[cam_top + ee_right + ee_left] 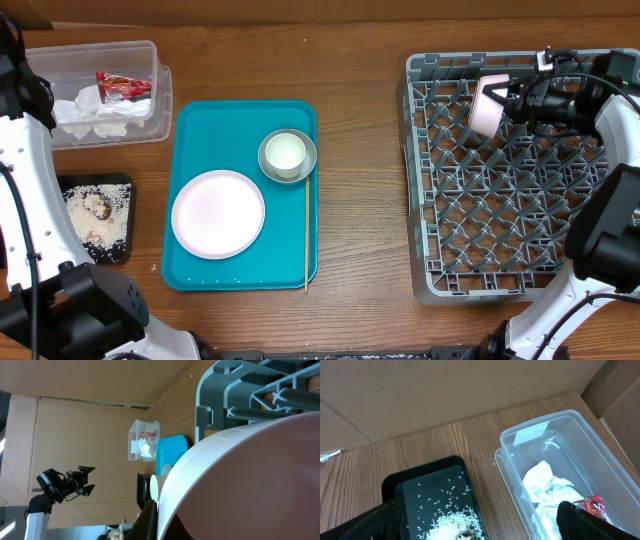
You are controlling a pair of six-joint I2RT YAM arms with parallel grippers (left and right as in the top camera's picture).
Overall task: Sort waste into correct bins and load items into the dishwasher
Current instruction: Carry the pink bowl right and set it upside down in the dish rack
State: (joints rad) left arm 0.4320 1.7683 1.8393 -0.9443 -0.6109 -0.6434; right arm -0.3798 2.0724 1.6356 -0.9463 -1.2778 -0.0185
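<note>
The rack's wires lie below the small pale pink dish, so my right gripper opens next; the dish would end in the grey dish rack (pixel 440 270).
My right gripper (pixel 512 100) is shut on the rim of a small pale pink round dish (pixel 488 106) and holds it on edge over the far left part of the grey dish rack (pixel 440 270). In the right wrist view the dish (pixel 250 485) fills the lower right of the frame, its rim between two dark fingers (pixel 149 521). A pale round plate (pixel 218 213) and a grey-white bowl (pixel 268 160) with a white cup (pixel 285 152) in it sit on the teal tray. My left gripper (pixel 480 527) is open and empty above the black tray (pixel 420 490) of rice (pixel 452 525) and the clear tub (pixel 560 435).
The clear tub (pixel 60 60) holds the white napkin (pixel 95 112) and the red wrapper (pixel 122 86). The black tray (pixel 118 183) lies below it at the left edge. A thin wooden stick (pixel 306 230) lies along the right side of the teal tray (pixel 190 130).
</note>
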